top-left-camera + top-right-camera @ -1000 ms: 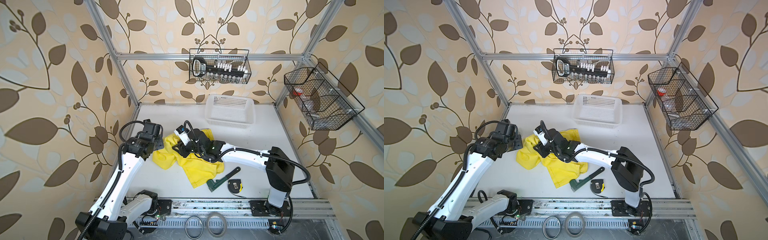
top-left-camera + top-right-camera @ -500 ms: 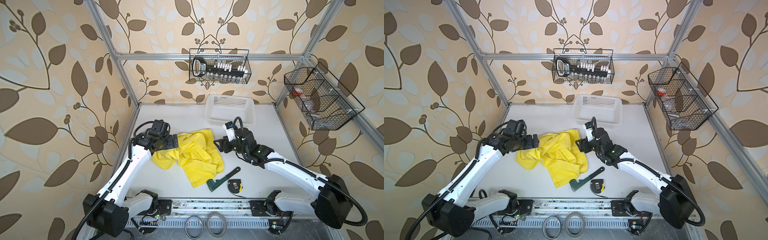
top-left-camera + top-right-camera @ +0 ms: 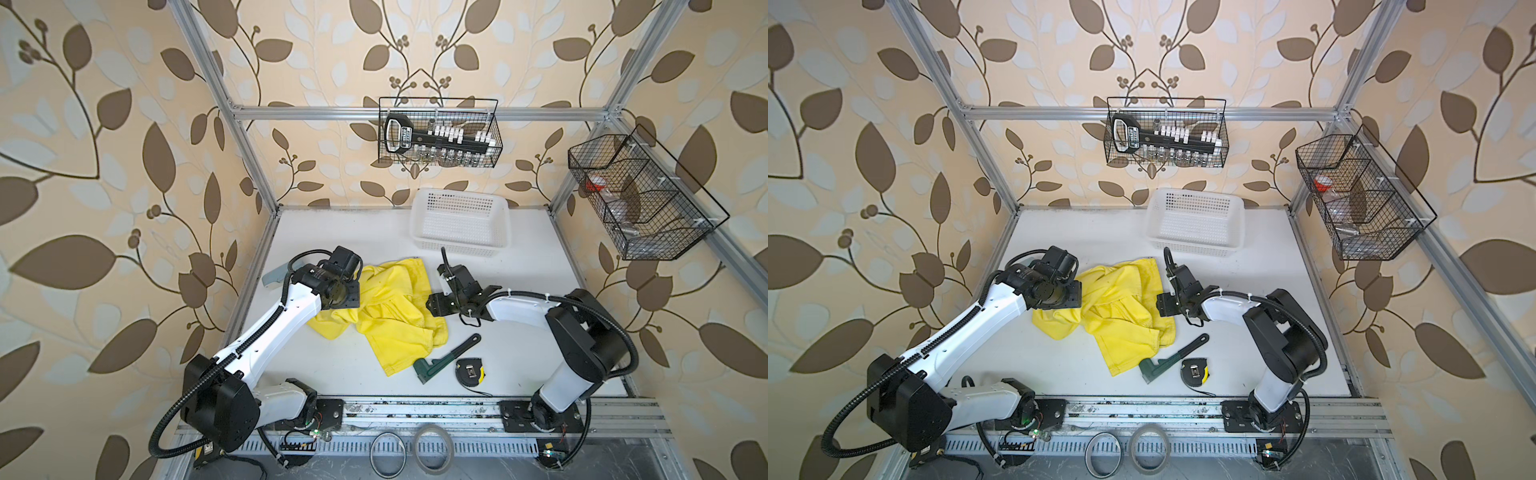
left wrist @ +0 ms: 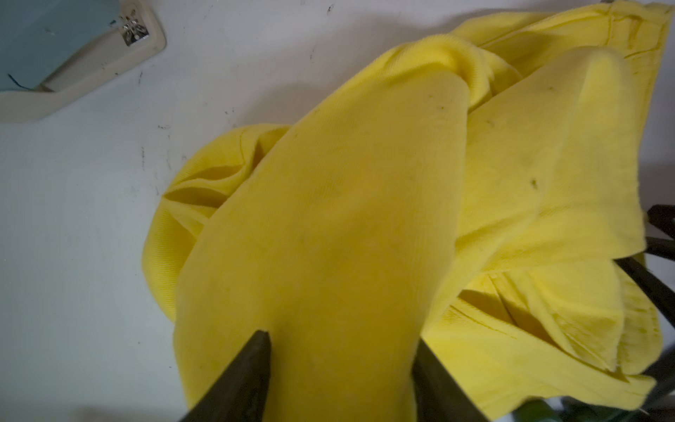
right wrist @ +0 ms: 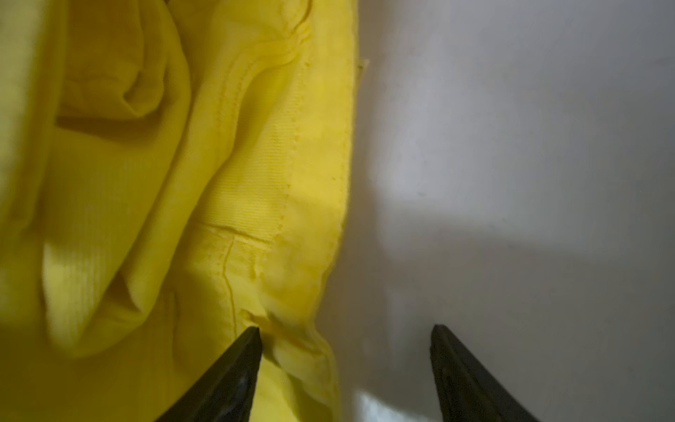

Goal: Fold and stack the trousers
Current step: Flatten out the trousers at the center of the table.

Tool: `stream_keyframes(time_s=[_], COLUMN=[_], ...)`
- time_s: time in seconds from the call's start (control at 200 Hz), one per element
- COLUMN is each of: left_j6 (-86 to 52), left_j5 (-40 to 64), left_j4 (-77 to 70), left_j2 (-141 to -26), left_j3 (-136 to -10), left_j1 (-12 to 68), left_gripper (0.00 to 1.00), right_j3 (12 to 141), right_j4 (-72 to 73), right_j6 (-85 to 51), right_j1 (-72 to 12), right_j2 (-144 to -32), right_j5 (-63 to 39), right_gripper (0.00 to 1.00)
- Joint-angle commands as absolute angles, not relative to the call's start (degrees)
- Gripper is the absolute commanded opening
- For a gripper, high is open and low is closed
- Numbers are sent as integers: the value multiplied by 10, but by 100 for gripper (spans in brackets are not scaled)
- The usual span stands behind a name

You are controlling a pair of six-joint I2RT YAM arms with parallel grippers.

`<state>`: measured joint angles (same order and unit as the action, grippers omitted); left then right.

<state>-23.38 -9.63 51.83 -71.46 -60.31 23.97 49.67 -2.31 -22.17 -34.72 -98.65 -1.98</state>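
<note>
The right gripper grabs the trousers (image 3: 395, 316) by the waistband along their edge next. Then it pulls the crumpled cloth open for folding.
The yellow trousers (image 3: 395, 316) (image 3: 1121, 311) lie crumpled in the middle of the white table. My left gripper (image 3: 341, 294) (image 3: 1059, 293) stands over their left part. In the left wrist view a raised fold of the trousers (image 4: 328, 219) fills the gap of the left gripper (image 4: 339, 350) and presses against both fingers. My right gripper (image 3: 432, 307) (image 3: 1160, 307) sits low at the trousers' right edge. In the right wrist view the right gripper (image 5: 345, 339) is open, one fingertip (image 5: 252, 339) on the waistband of the trousers (image 5: 146, 182), the other over bare table.
A white perforated basket (image 3: 457, 246) stands at the back of the table. A green pipe wrench (image 3: 446, 359) and a black-yellow tape measure (image 3: 469, 370) lie near the front, beside the trousers' lower end. A grey-blue stapler-like object (image 3: 274, 276) (image 4: 73, 54) lies at the left edge.
The right arm drew back from across the trousers and now stands at their right edge. The left gripper came in over their left part. The trousers lie crumpled as before.
</note>
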Motion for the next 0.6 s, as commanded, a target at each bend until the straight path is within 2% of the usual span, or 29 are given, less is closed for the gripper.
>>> stream_keyframes(time_s=[0.0,0.07,0.12,0.29,0.365,0.595], left_j6=[-238,-234,-229,-215,-206,-146], left_j5=[-136,-136,-127,-128,-146,-215], left_j4=[542,547,547,552,566,601], left_j2=[-707,-708,-708,-710,-708,-700], left_j3=[-599,-600,-599,-598,-614,-714], left_j1=[238,238,237,236,230,209], left_gripper=[45,36,27,0,0,0], right_j3=[536,552,562,572,570,562], right_j4=[-3,-9,-9,1,-11,-89], right_j6=[-227,-225,-223,-227,-225,-183], right_j1=[-362,-363,-364,-376,-375,-319], right_j2=[-1018,-1042,-1058,-1056,-1027,-837], right_j5=[-16,-9,-8,-15,0,61], right_gripper=[73,70,64,19,2,0])
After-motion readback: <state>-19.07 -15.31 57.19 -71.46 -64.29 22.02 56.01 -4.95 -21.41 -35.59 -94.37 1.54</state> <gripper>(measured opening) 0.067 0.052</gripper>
